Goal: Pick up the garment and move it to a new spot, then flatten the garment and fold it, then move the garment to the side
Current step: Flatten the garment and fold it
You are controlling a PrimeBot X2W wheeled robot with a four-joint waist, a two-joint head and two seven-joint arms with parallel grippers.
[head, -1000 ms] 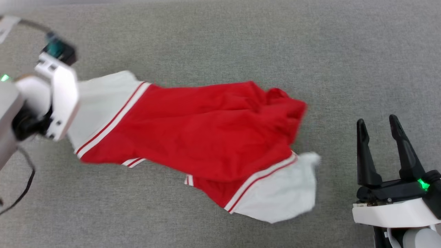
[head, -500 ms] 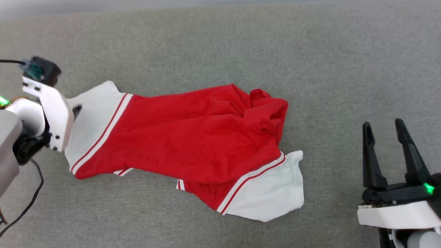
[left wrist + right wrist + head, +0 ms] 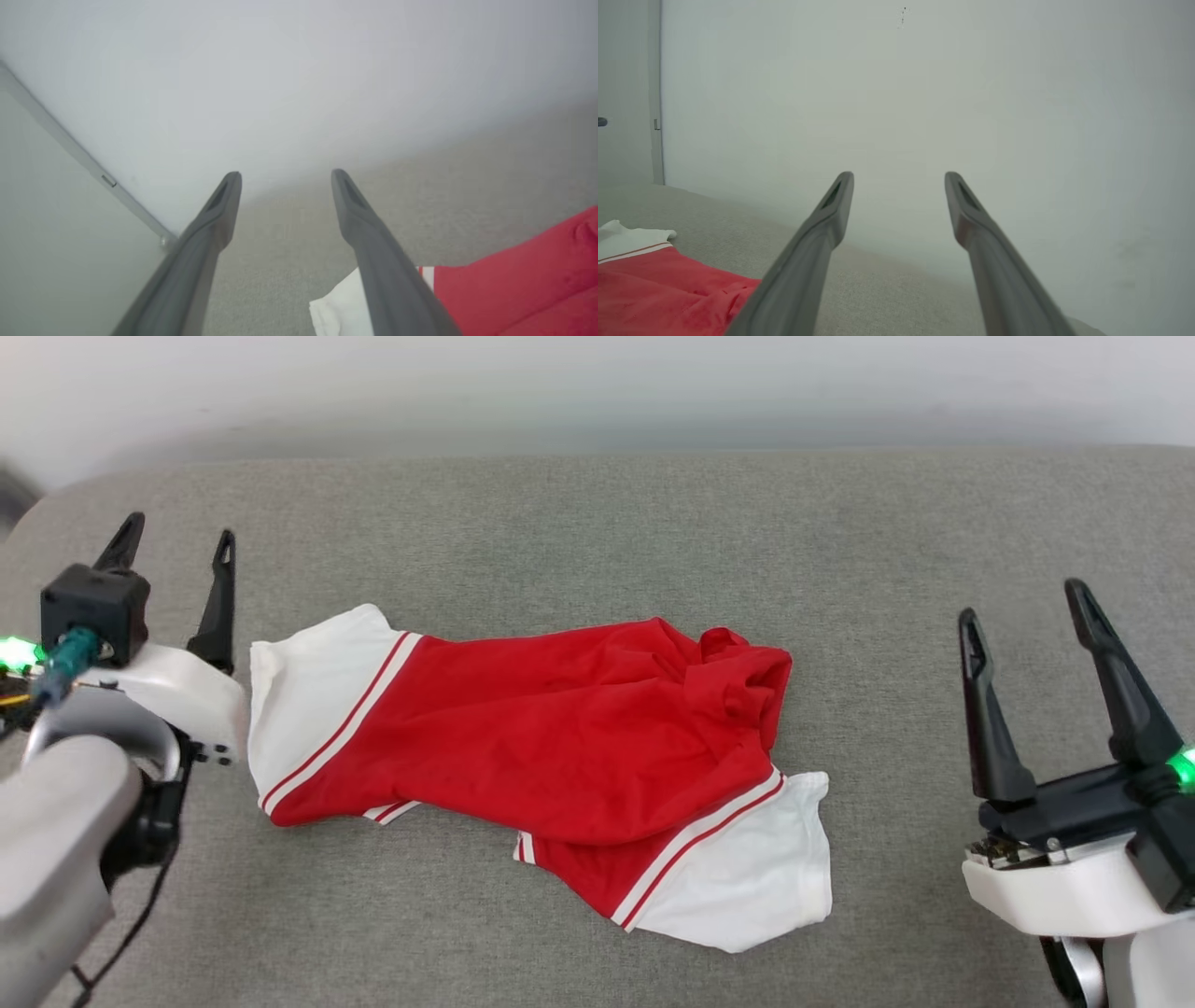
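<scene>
I need to grab the garment with my right gripper next, by the cuff of the white sleeve nearest to it. The red body (image 3: 527, 728) still lies slack and bunched up beside that sleeve.
The garment (image 3: 551, 747), red with white sleeves and red-and-white striped trim, lies crumpled on the grey fabric surface (image 3: 597, 532) in the middle of the head view. One white sleeve points left, the other lies at the lower right, and the red cloth is bunched at the right. My left gripper (image 3: 173, 537) stands open just left of the left sleeve, holding nothing. My right gripper (image 3: 1022, 602) is open well to the right of the shirt. A corner of the garment (image 3: 514, 289) shows beside the open left fingers, and the garment (image 3: 654, 289) lies left of the open right fingers.
A pale wall (image 3: 597, 383) rises behind the far edge of the grey surface. A door frame edge (image 3: 656, 93) stands at the left in the right wrist view. A black cable (image 3: 121, 933) hangs from my left arm.
My left gripper let go of the white sleeve, opened and drew back to the left. The garment settled flat on the surface. The head camera tilted up, bringing the wall into view.
</scene>
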